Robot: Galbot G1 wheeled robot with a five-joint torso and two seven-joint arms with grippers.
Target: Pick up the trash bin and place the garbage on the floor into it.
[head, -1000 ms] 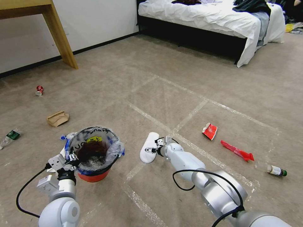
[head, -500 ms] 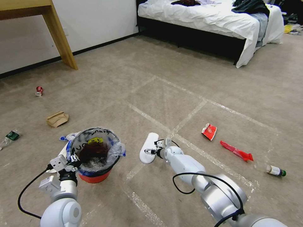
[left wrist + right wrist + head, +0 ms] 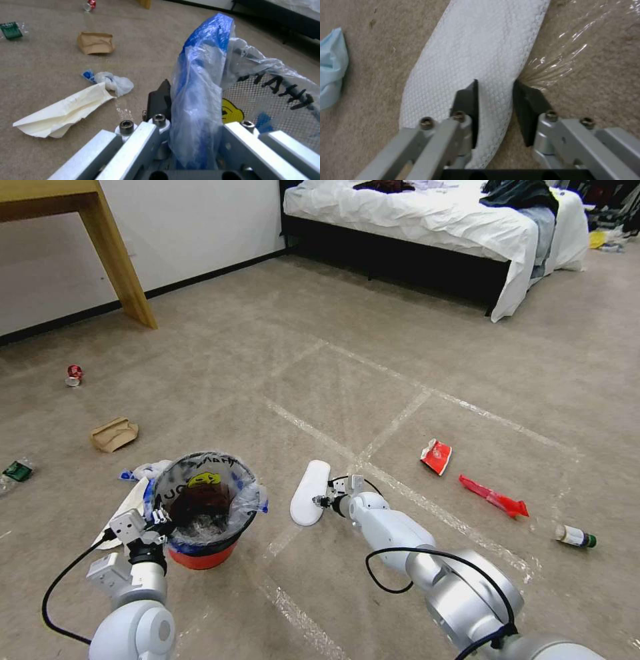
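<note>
My right gripper will next pinch the white foam piece [image 3: 308, 501] by its long side edge [image 3: 323, 501], because the piece lies flat and is wider than my open fingers.
The trash bin [image 3: 200, 555], a small red bucket with a printed clear bag [image 3: 200, 75], stands on the carpet at front left. My left gripper [image 3: 157, 516] is shut on its near rim and bag edge. My right gripper [image 3: 324, 501] is low over a white oblong foam piece [image 3: 308, 501] of the garbage. Its fingers are open [image 3: 495, 98], one over the foam [image 3: 480, 50] and one just outside its edge. More garbage lies about: white paper [image 3: 63, 112], a brown carton [image 3: 113, 434], a red can [image 3: 73, 375], red wrappers [image 3: 437, 456] and a bottle [image 3: 572, 535].
A bed [image 3: 427, 227] stands at the back right and a wooden table leg [image 3: 117, 267] at the back left. Tape lines [image 3: 400, 423] cross the carpet. A green-labelled bottle [image 3: 15, 471] lies at far left. A long red wrapper [image 3: 493, 497] is right of the arm.
The whole head view has drifted slightly, so the camera moved. My right gripper has settled a little lower at the foam piece's edge. The left gripper still holds the bin.
</note>
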